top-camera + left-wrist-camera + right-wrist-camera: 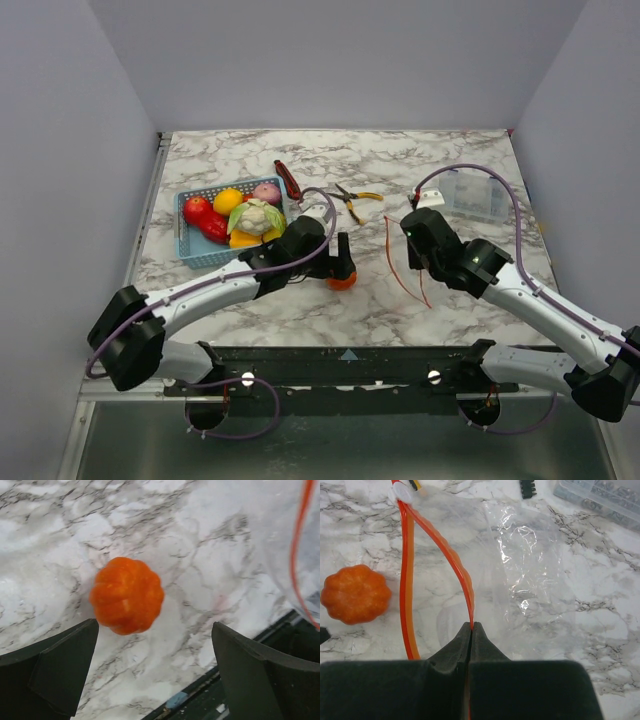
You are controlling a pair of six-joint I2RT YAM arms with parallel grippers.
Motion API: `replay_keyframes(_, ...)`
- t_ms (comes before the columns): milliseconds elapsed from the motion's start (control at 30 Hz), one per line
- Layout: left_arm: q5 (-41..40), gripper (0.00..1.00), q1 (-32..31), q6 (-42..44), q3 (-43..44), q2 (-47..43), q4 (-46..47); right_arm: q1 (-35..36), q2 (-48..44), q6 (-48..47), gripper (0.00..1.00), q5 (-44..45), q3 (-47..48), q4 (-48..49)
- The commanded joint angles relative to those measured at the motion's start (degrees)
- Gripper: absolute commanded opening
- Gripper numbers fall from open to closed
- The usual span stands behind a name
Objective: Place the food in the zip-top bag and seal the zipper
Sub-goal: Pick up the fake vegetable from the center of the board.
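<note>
I should reach for the toy pumpkin with my left gripper and grab its opposite sides. The side facing the bag then stays free to go into the zip-top bag (530,575).
A small orange toy pumpkin (343,279) lies on the marble table; it also shows in the left wrist view (127,595) and the right wrist view (356,594). My left gripper (155,672) is open just above it, empty. The clear zip-top bag (530,575) is to its right, its mouth held open. My right gripper (471,626) is shut on one orange-red zipper strip (447,550); the other strip (407,595) is held up off the table. More food, including a white cauliflower (256,216), sits in a blue basket (188,245).
A red-handled knife (288,179) and yellow-handled pliers (352,201) lie to the right of the basket. A rigid clear compartment box (470,194) stands at the back right. The table's front edge (340,352) is close below the pumpkin.
</note>
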Motion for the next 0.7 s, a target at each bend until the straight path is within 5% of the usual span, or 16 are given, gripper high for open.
replay_keyframes(0,-8.06,0.99,-0.62,2.83,5.17,7.72,-8.08,0.23,0.06,-0.25,0.0,-2.02,0.14,1.29)
replay_keyframes(500,-6.47,0.95,-1.37,1.97,11.99,21.96,-8.83,0.27,0.16,0.51,0.0,-3.39,-0.5,1.9)
replay_keyframes(600,-6.47,0.87,-1.41,2.62,11.93,22.41,-9.79,0.23,0.53,0.63,0.0,-3.65,-0.65,2.17)
replay_keyframes(667,-6.24,0.73,-1.41,2.89,11.5,22.05,-10.02,0.23,0.76,0.7,0.0,-3.98,-0.82,2.47)
